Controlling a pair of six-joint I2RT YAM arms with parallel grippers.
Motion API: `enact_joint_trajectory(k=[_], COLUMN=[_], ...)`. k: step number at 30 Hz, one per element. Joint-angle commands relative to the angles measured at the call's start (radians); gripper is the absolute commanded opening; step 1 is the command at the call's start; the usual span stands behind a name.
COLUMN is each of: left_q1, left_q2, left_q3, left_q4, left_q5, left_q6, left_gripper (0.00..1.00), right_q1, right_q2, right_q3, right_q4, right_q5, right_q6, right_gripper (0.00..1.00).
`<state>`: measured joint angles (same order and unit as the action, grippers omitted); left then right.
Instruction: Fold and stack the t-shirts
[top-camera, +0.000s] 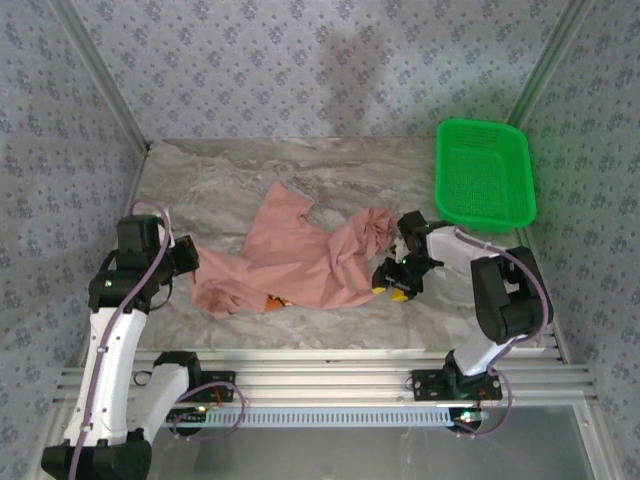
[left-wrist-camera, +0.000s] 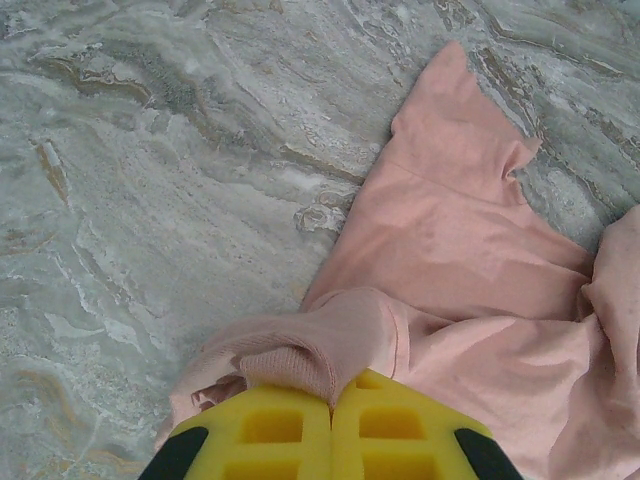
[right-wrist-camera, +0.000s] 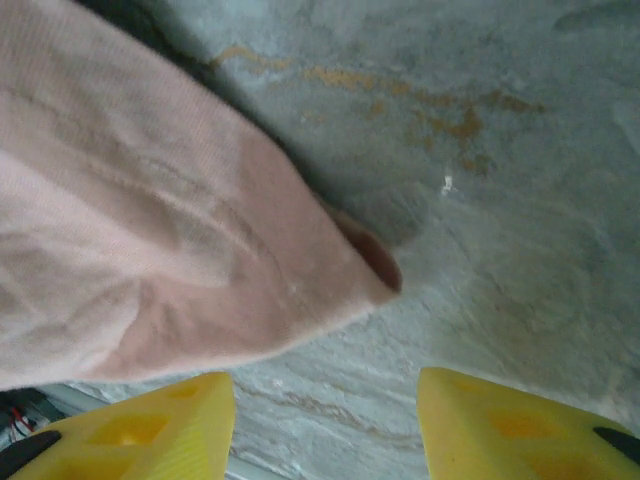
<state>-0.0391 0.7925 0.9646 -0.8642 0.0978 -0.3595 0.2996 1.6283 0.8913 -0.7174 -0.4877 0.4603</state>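
I should next grab the t-shirt's pointed corner (right-wrist-camera: 362, 285) with my right gripper, at the end of the t-shirt opposite my left gripper. Then I can spread the t-shirt for folding.
A salmon-pink t-shirt (top-camera: 300, 255) lies crumpled across the middle of the marble table (top-camera: 250, 170), with a bit of its print peeking out at the near edge (top-camera: 275, 302). My left gripper (left-wrist-camera: 333, 408) is shut on a ribbed hem fold of the t-shirt (left-wrist-camera: 300, 355) at its left end. My right gripper (right-wrist-camera: 325, 400) stands open by the shirt's right end, near the table's front edge. A pointed corner of the pink cloth (right-wrist-camera: 150, 260) lies just beyond the yellow fingers (right-wrist-camera: 150, 430), and bare marble shows between them.
A green plastic basket (top-camera: 484, 175) stands at the back right corner of the table. Patterned walls close in the back and both sides. An aluminium rail (top-camera: 320, 385) runs along the near edge.
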Motion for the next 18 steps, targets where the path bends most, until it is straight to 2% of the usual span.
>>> enact_joint_trajectory(k=[1, 11, 14, 18], left_q1=[0.005, 0.01, 0.011, 0.014], left_q2=[-0.022, -0.041, -0.049, -0.054], left_q3=[0.021, 0.037, 0.039, 0.054], left_q4=[-0.009, -0.036, -0.044, -0.047], left_q5=[0.011, -0.012, -0.019, -0.024], left_q6=[0.006, 0.027, 0.033, 0.036], left_gripper=[0.0, 0.0, 0.0, 0.0], right_q1=[0.005, 0.027, 0.027, 0.017], right_q2=[0.025, 0.137, 0.134, 0.09], right_q3=[-0.001, 0.098, 0.088, 0.1], right_q4=[0.1, 0.046, 0.041, 0.039], right_q5=[-0.038, -0.009, 0.0, -0.003], right_q6=[0.068, 0.069, 0.081, 0.103], right_gripper=[0.52, 0.42, 0.32, 0.14])
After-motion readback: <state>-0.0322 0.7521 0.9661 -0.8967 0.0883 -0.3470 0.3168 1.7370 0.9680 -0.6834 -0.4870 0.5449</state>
